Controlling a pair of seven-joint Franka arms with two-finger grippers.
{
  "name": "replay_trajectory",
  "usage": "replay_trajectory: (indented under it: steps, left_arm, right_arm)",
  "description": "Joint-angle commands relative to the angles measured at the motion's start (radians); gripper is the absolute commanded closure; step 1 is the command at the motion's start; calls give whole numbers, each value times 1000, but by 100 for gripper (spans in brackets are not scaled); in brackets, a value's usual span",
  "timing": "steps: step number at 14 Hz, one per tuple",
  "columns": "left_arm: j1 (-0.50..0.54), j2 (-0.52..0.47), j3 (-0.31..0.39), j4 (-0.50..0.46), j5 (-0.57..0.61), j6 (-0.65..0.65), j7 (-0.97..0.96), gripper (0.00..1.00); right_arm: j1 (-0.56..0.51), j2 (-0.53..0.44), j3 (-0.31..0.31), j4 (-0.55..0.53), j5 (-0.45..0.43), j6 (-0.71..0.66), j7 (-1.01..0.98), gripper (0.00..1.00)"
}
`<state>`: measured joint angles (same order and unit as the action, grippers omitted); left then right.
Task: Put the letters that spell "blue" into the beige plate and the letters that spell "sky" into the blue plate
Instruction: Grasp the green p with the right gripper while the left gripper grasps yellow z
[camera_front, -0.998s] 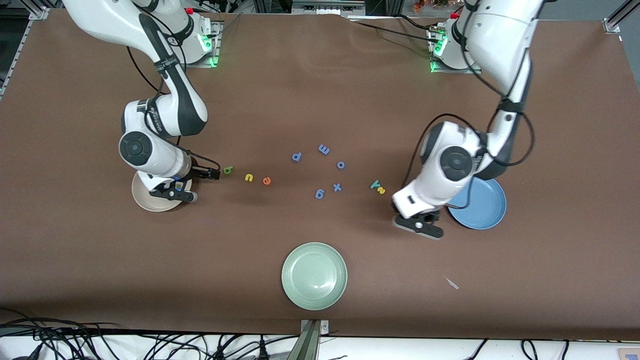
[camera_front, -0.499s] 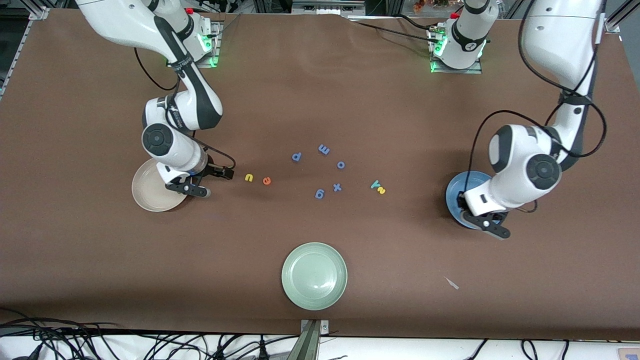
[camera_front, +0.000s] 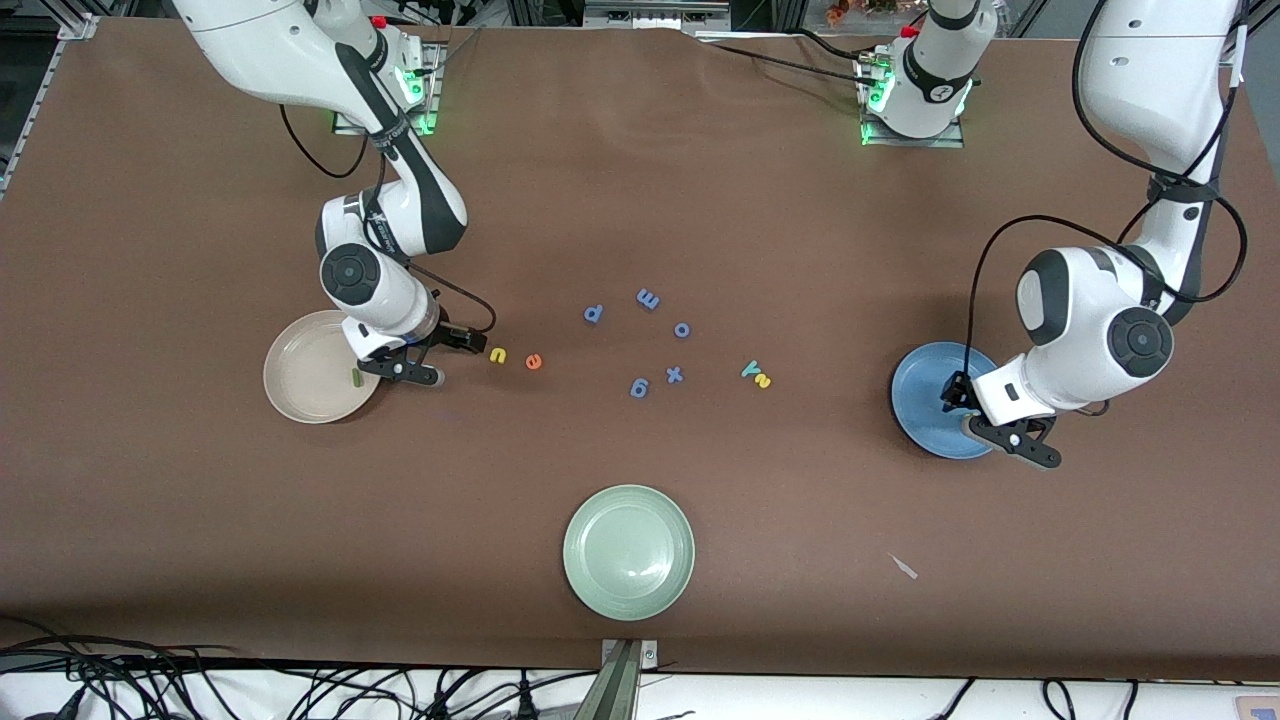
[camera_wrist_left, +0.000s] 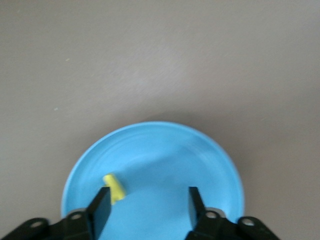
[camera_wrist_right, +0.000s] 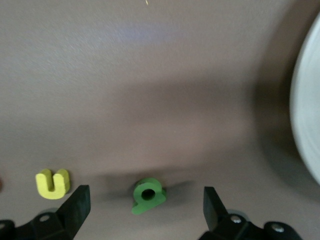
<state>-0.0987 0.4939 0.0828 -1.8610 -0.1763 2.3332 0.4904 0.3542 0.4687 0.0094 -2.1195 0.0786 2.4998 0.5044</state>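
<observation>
It's too early for my right gripper to close on the green "b", since its fingers are still above the "b" in the right wrist view and closing now would miss it.
My left gripper (camera_front: 990, 420) hangs over the blue plate (camera_front: 925, 400), open (camera_wrist_left: 147, 207). A small yellow letter (camera_wrist_left: 114, 188) lies in that plate (camera_wrist_left: 165, 155) beside one finger. The teal "y" (camera_front: 750, 369) and yellow "s" (camera_front: 762, 381) lie together on the table. My right gripper (camera_front: 430, 357) is low over the table beside the beige plate (camera_front: 305, 370), open (camera_wrist_right: 145, 202), and the green "b" (camera_wrist_right: 148, 195) lies below the gap between its fingers. The green "l" (camera_front: 354, 377) rests in the beige plate. The yellow "u" (camera_front: 497, 355) and orange "e" (camera_front: 533, 362) lie just past the gripper.
Blue letters p (camera_front: 593, 314), m (camera_front: 648, 298), o (camera_front: 682, 330), g (camera_front: 639, 387) and x (camera_front: 675, 375) are scattered mid-table. A pale green plate (camera_front: 628, 552) sits nearest the front camera. A small scrap (camera_front: 904, 567) lies toward the left arm's end.
The left arm swung from beside the "s" and "y" to over the blue plate and opened, leaving a yellow letter in it. The right gripper moved off the beige plate to the "b".
</observation>
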Motion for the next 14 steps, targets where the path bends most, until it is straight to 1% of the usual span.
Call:
replay_trajectory:
  steps: [1,2,3,5,8,10,11,14]
  left_arm:
    - [-12,-28,-37,-24,-136,3,11,9]
    - [-21,-21,-50,-21,-187,3,4,9]
    - [-38,-8,-64,-18,-236,11,-10,9]
    - [-106,20,-64,-4,-294,37,-71,10]
    - [-229,72,-64,8,-285,144,-208,14]
    - [-301,115,-61,19,-279,213,-297,14]
    - [-329,133,-60,26,-258,239,-324,14]
    - [-361,172,-60,57,-178,258,-413,14]
  right_arm:
    - [15,1,-2,-20,12,33,2,1]
    - [15,1,-2,-22,12,34,2,3]
    - [15,2,-2,-22,12,34,0,7]
    - [15,2,-2,-27,12,34,-6,22]
    - [15,2,-2,-27,12,34,-9,45]
    - [15,7,-2,-27,12,37,-9,55]
    - [15,8,-2,-27,12,43,-6,58]
    - [15,11,-2,-27,13,45,0,69]
